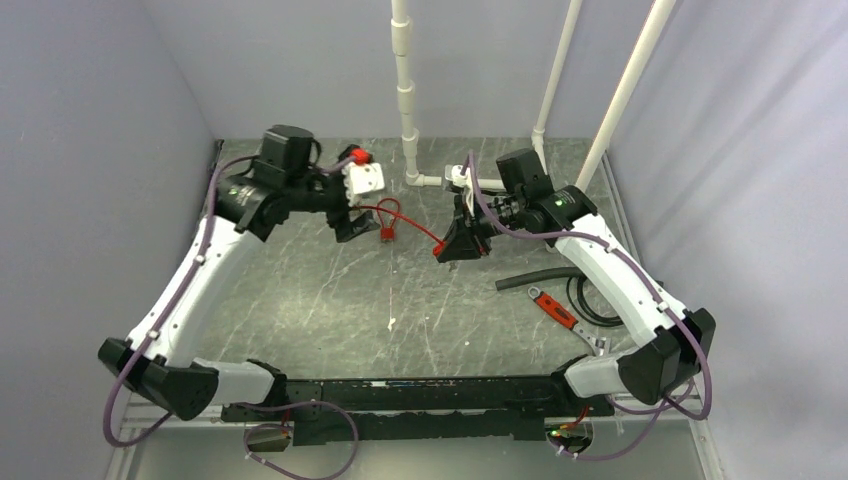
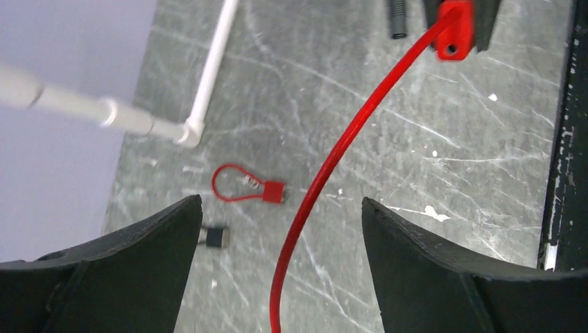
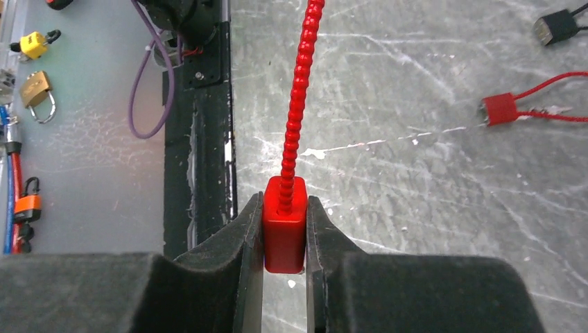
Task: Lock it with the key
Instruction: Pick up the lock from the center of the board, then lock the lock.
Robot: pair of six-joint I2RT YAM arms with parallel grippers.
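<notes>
I should next grab the red cable with my left gripper near its end (image 2: 280, 280) away from the block (image 2: 454, 31), so that I can insert that end and lock.
My right gripper (image 1: 452, 250) (image 3: 284, 208) is shut on the red block (image 3: 284, 225) of a cable lock and holds it above the table. The lock's red cable (image 2: 326, 173) runs from the block (image 2: 454, 31) towards my left gripper (image 1: 352, 228) (image 2: 281, 208). That gripper is open, with the cable passing between its fingers untouched. A small red loop lock (image 2: 246, 187) (image 3: 500, 109) (image 1: 387, 222) lies on the table. Beside it is a small black loop lock.
White pipes (image 1: 408, 100) stand at the back. A black hose (image 1: 540, 278), a red-handled tool (image 1: 555, 308) and a black cable coil (image 1: 590, 300) lie at the right. Yellow (image 3: 31, 44), brass (image 3: 35, 90) and orange (image 3: 28, 201) padlocks lie beyond the black base rail (image 3: 201, 139).
</notes>
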